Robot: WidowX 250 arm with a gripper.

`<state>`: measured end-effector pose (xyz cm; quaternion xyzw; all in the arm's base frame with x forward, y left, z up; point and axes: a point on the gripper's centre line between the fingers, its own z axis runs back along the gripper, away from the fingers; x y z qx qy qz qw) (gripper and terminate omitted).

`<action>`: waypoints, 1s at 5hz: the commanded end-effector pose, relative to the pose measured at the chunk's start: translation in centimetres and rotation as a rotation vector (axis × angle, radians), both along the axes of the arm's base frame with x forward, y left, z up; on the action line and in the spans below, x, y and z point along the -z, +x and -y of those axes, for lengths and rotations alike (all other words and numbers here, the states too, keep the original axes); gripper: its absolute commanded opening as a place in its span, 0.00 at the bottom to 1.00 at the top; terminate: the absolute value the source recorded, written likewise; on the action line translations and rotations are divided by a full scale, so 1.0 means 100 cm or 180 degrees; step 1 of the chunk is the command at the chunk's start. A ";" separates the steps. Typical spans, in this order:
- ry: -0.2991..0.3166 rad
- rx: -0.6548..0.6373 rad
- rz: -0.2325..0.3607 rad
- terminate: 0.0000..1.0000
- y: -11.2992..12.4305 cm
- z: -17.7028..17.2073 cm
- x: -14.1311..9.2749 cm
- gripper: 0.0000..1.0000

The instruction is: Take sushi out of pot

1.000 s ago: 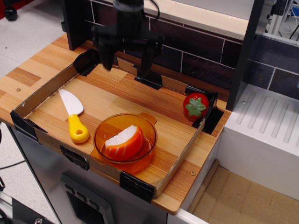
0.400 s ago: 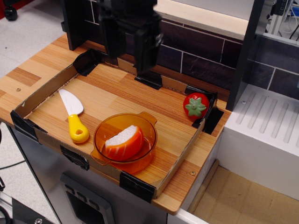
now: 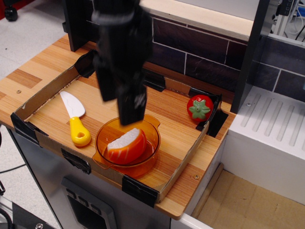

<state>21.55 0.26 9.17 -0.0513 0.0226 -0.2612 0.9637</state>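
Note:
The robot next needs to grab the two long sides of the sushi (image 3: 125, 146) with its gripper, to take it out of the translucent orange pot (image 3: 151, 153).
The sushi (image 3: 125, 146), a glossy orange wedge with a white face, lies inside the pot (image 3: 153, 143), a shallow translucent orange pot near the front of the cardboard tray. My black gripper (image 3: 119, 109) hangs just above the pot's back rim, blurred by motion. Its two fingers (image 3: 132, 110) stand apart and hold nothing. It hides part of the board behind the pot and does not touch the sushi.
A white toy knife with a yellow handle (image 3: 76, 121) lies left of the pot. A red tomato toy with a green top (image 3: 199, 109) sits in the tray's right back corner. Low cardboard walls (image 3: 183, 162) ring the board. A dark tiled wall stands behind.
The gripper has come forward from the back wall toward the pot. The sushi, pot, knife and tomato have not moved.

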 end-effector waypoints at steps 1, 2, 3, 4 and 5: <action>0.0153 -0.0013 0.0165 0.00 0.003 -0.009 0.028 1.00; 0.0105 -0.0109 0.0253 0.00 0.010 -0.007 0.039 1.00; 0.0058 -0.0145 0.0325 0.00 0.012 -0.005 0.047 1.00; 0.0054 -0.0133 0.0334 0.00 0.011 -0.004 0.051 1.00; 0.0074 -0.0131 0.0328 0.00 0.010 -0.005 0.059 1.00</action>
